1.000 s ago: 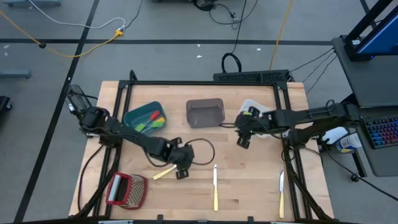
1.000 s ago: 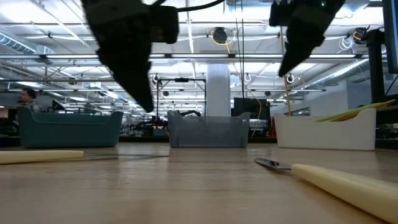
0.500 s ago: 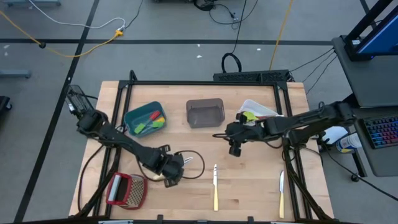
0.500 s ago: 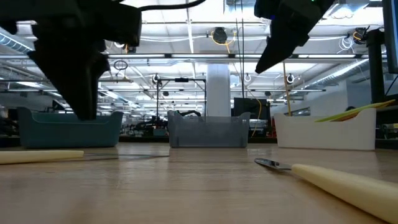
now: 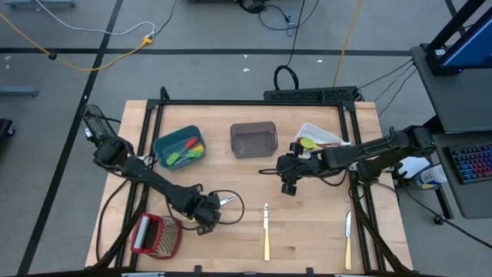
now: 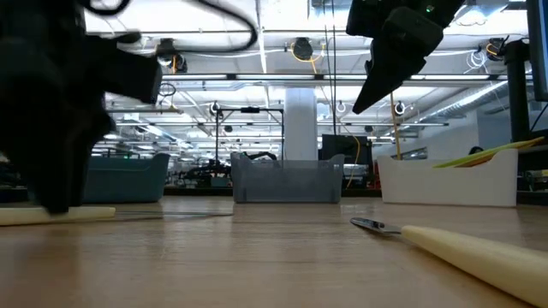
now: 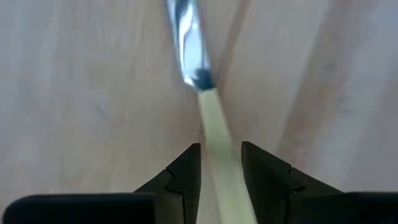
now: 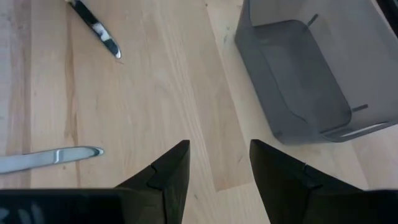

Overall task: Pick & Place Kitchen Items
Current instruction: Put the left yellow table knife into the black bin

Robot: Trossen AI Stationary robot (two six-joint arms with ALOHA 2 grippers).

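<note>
My left gripper grabs the knife by its cream handle close behind the blade [image 7: 219,142] next, to put it in the grey bin.
A cream-handled knife lies flat on the wooden table; its blade [image 5: 227,200] [image 7: 186,43] sticks out past my left gripper [image 5: 206,220]. That gripper is low over the knife, open, with one finger on each side of the cream handle [image 7: 217,140]. The low view shows it down at the handle [image 6: 56,214]. My right gripper [image 5: 288,185] [image 8: 217,168] hangs open and empty above the table, in front of the grey bin [image 5: 254,139]. Two more cream-handled knives [image 5: 266,231] [image 5: 347,237] lie near the front edge. My left gripper's fingers [image 7: 186,174] come from above, pointing down, and stand across the knife's cream handle [image 7: 214,124] a little behind the blade. Whether they touch it I cannot tell. The knife lies flat on the table.
A teal bin [image 5: 178,148] at the back left holds green, red and yellow utensils. A white bin [image 5: 319,138] at the back right holds a green and yellow one. A red-framed grater [image 5: 156,235] lies at the front left, close to my left gripper.
My left gripper has gone toward the table's near left and down, onto the knife's handle. My right gripper has gone a little toward the table's left and near edge, then kept still. The knife has stayed on the table.
</note>
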